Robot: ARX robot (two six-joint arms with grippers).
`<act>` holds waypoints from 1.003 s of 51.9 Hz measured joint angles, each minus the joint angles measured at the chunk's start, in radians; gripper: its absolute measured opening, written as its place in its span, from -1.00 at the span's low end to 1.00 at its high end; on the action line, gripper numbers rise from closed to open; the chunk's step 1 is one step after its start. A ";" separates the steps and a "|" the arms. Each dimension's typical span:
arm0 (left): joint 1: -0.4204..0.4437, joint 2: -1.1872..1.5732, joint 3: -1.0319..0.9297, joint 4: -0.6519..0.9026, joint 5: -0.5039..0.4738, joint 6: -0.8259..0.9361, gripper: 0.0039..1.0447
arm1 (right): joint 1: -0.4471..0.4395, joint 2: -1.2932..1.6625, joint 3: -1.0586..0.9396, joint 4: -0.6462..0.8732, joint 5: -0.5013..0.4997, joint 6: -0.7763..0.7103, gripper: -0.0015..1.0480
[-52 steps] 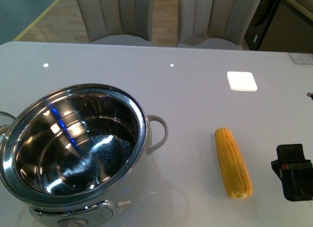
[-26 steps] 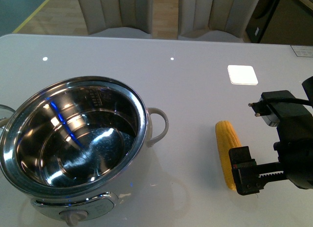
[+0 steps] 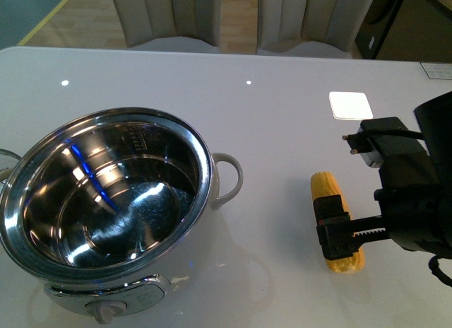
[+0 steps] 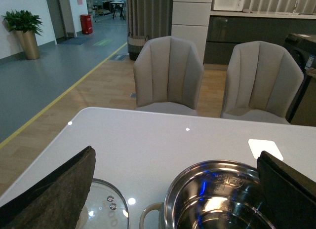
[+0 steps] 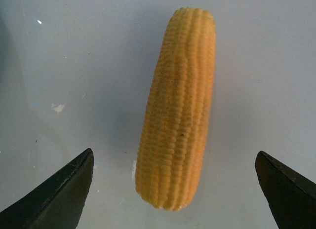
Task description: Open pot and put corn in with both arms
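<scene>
The corn needs to go into the open pot, so the robot's right gripper should next pick it up around its middle (image 5: pixel 175 110).
The steel pot (image 3: pixel 106 201) stands open at the table's near left, and nothing lies in it. It also shows in the left wrist view (image 4: pixel 217 199). Its glass lid (image 4: pixel 101 204) lies flat on the table beside it. The corn (image 3: pixel 327 188) lies on the table right of the pot, and it shows lengthwise in the right wrist view (image 5: pixel 180 105). My right gripper (image 3: pixel 342 236) hovers over the cob's near end, open. In its own view the right gripper (image 5: pixel 174 152) has one finger on each side of the cob, not touching. My left gripper (image 4: pixel 175 157) is open and empty, held back on the near side of the pot and lid.
A white square patch (image 3: pixel 351 105) lies on the table beyond the corn. Two beige chairs (image 3: pixel 169 17) stand at the far edge. A card (image 3: pixel 438 70) lies at the far right. The lid's edge (image 3: pixel 6 158) shows at the left border.
My right arm has come in from the right and further over the corn. Its open gripper now straddles the cob's near end. The pot and corn have not moved.
</scene>
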State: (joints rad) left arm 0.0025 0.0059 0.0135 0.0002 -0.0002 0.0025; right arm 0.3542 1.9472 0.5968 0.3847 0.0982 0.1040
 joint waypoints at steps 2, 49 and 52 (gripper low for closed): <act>0.000 0.000 0.000 0.000 0.000 0.000 0.87 | 0.000 0.039 0.031 -0.010 0.000 0.010 0.83; 0.000 0.000 0.000 0.000 0.000 0.000 0.87 | 0.011 0.343 0.255 -0.066 0.053 0.069 -0.13; 0.000 0.000 0.000 0.000 0.000 0.000 0.87 | 0.011 0.335 0.245 -0.065 0.047 0.068 -0.25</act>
State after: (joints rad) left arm 0.0021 0.0059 0.0135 0.0002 -0.0002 0.0025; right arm 0.3653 2.2826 0.8421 0.3195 0.1455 0.1719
